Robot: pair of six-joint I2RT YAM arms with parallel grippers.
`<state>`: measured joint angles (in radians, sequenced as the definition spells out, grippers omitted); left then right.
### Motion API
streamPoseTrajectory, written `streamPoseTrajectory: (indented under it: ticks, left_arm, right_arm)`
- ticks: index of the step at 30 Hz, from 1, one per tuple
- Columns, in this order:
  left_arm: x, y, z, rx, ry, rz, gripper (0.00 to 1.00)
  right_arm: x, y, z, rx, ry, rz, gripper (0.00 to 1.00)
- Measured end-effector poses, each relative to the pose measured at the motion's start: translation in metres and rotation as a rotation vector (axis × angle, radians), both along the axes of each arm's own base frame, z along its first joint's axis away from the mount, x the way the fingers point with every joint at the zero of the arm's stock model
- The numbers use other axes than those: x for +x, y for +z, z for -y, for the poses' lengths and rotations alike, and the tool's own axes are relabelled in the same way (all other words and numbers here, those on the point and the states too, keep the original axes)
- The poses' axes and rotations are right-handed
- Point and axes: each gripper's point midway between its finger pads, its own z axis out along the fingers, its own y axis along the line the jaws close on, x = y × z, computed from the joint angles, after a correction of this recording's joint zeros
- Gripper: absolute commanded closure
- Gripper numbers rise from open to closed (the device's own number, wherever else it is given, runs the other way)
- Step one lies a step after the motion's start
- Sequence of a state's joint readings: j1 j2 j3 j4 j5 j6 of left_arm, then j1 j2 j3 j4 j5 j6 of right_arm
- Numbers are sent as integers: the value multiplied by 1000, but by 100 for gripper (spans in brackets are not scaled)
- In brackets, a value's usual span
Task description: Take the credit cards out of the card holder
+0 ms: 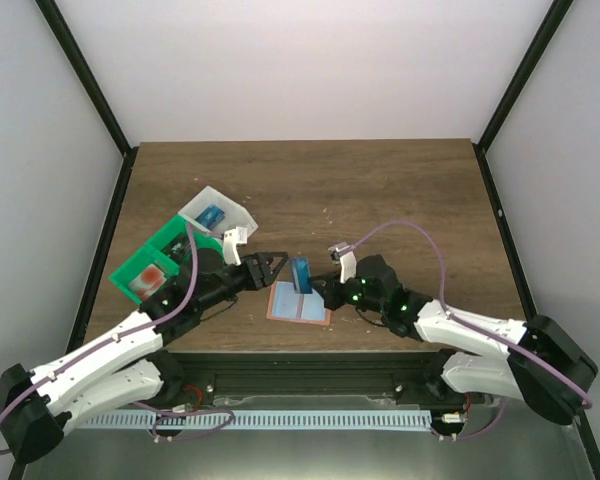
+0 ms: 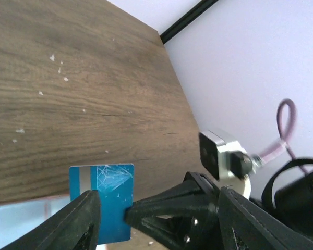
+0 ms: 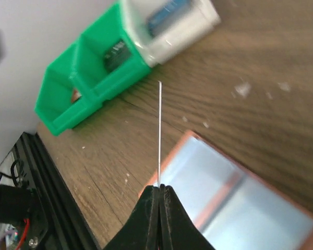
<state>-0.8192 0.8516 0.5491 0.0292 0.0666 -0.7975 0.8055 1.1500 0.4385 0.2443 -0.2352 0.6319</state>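
My left gripper's fingers are short of the blue card, so it is too early to close. The gripper should move about 2 cm down and about 2 cm back toward its own base first, then close on the card.
The card holder (image 1: 292, 306), light blue with salmon-orange edging, lies open and flat on the table near the front; it also shows in the right wrist view (image 3: 235, 198) and the left wrist view (image 2: 21, 221). My right gripper (image 1: 310, 286) is shut on a blue credit card (image 1: 301, 273) and holds it upright above the holder. In the right wrist view the card (image 3: 159, 130) is edge-on in my shut right gripper (image 3: 159, 188). My left gripper (image 1: 273, 266) is open just left of the card, which stands beyond its open fingers (image 2: 81, 221) in the left wrist view (image 2: 101, 198).
A green tray (image 1: 140, 262) at the left holds a red and white card (image 1: 150, 278) and a dark card (image 3: 115, 54). A white tray (image 1: 225, 210) behind it holds a blue item (image 1: 212, 217). Black frame posts stand at the table's sides.
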Motion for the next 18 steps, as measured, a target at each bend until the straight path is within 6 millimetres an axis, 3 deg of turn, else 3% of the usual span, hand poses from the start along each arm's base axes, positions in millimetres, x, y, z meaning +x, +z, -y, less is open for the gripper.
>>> streamPoseTrajectory:
  ticks: [5, 10, 18]
  left_arm:
    - [1, 14, 0, -89, 27, -139, 41]
    - [-2, 33, -2, -188, 64, -269, 47]
    - [-16, 17, -9, -301, 120, -510, 50]
  right_arm:
    - [-16, 33, -13, -28, 141, 380, 100]
    - [-15, 45, -12, -141, 181, 669, 100]
    - [-10, 49, -12, -306, 193, 973, 100]
